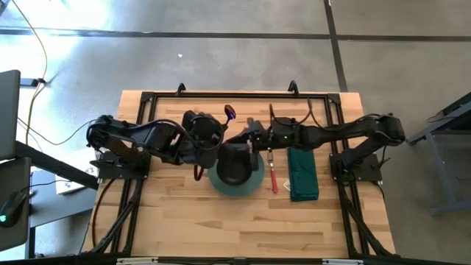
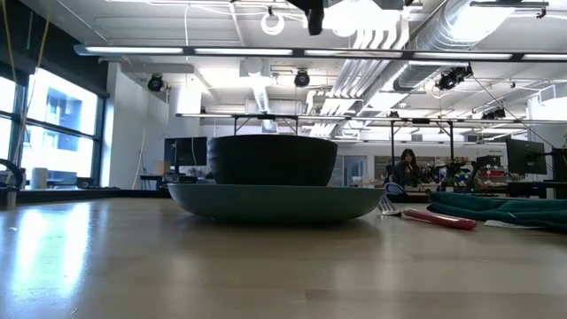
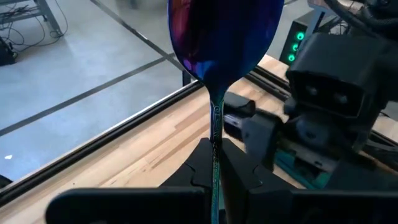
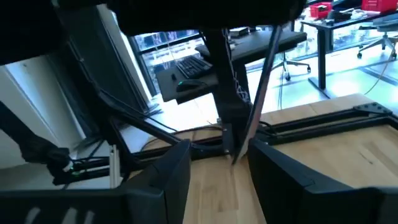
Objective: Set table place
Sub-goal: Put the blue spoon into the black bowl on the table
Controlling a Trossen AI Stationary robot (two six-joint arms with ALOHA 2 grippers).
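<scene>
The spoon has to go into the black bowl on the teal plate. My right gripper should next grab the spoon by its handle [image 4: 260, 99] so I can set it there.
My left gripper [image 1: 221, 126] is above the table's [image 1: 184, 228] middle, just behind the plate, and is shut on an iridescent purple-blue spoon [image 1: 229, 112]. My right gripper [image 1: 252, 137] is open close beside it, over the plate's far rim. In the right wrist view a thin grey rod [image 4: 256, 99] stands between its fingers [image 4: 221, 165]; what it is, or whether it touches them, I cannot tell. A black bowl [image 1: 235, 165] stands on a teal plate [image 1: 254, 184]. A red-handled utensil [image 1: 274, 175] lies between the plate and a folded green napkin [image 1: 302, 174]. My left gripper pinches the spoon's thin neck [image 3: 216, 124], just below its bowl [image 3: 224, 37], between its two fingers [image 3: 199, 163]. The spoon runs along the fingers and sticks out past their tips, bowl end toward the table's far edge. It is lifted clear of the table.
The black rail frame [image 1: 243, 96] runs along the far edge, right behind both grippers. Bare wood lies in front of the plate toward the near edge. In the low view the bowl [image 2: 273, 159] and plate [image 2: 275, 202] stand at the middle, with the napkin [image 2: 505, 211] to the right.
</scene>
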